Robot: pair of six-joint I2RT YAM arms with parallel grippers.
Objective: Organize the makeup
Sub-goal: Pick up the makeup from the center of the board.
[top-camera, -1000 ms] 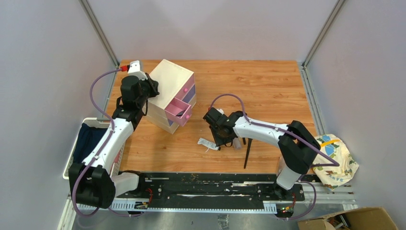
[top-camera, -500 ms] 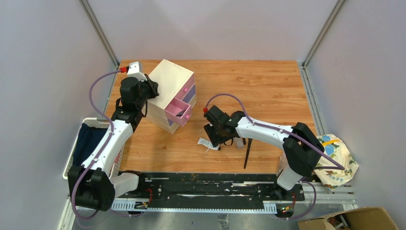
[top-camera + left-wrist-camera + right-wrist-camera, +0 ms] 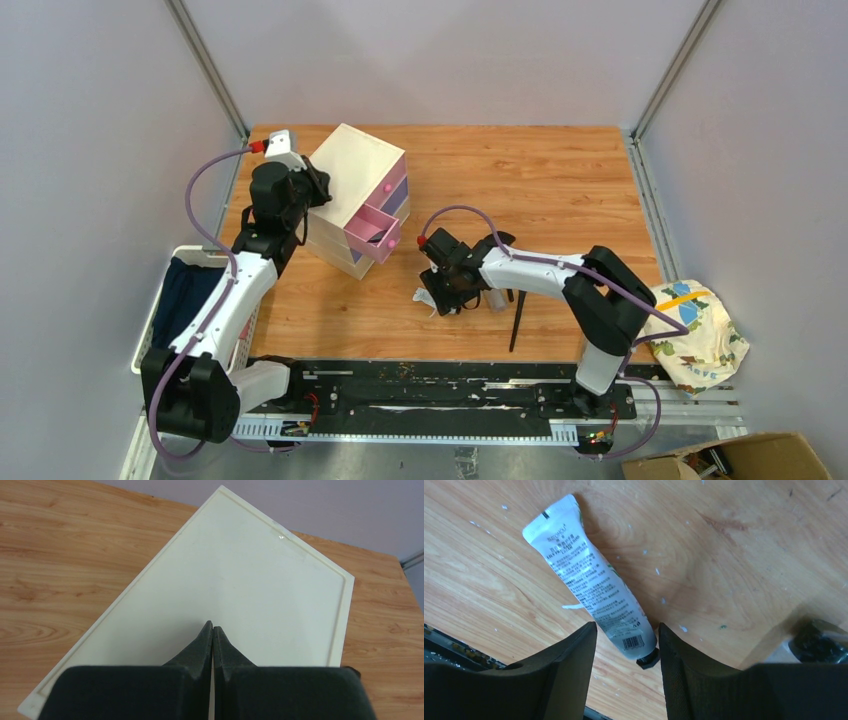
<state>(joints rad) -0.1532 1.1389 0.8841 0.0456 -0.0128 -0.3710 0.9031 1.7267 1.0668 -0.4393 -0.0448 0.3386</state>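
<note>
The robot's right gripper should close on the white tube now. Its fingers reach past the cap end of the tube in the right wrist view, so they would hold the tube.
A white squeeze tube [image 3: 591, 585] lies flat on the wooden table, its black cap end between the fingers of my right gripper [image 3: 626, 626]. That gripper is open and the pads stand apart from the tube. From above, the right gripper [image 3: 445, 293] hangs over the tube [image 3: 427, 297]. A slim black brush [image 3: 517, 320] and a small bottle [image 3: 497, 300] lie just to its right. My left gripper [image 3: 213, 627] is shut and empty, over the top of the cream drawer box [image 3: 240, 580].
The drawer box [image 3: 355, 170] has its pink drawer [image 3: 372, 232] pulled open. A white basket with dark cloth [image 3: 165, 300] hangs off the left edge. Patterned cloth [image 3: 700, 335] lies at the right, and a black rail [image 3: 440, 385] runs along the near edge.
My right gripper has opened wide and moved left, down over the tube's cap end. The left arm has stayed still.
</note>
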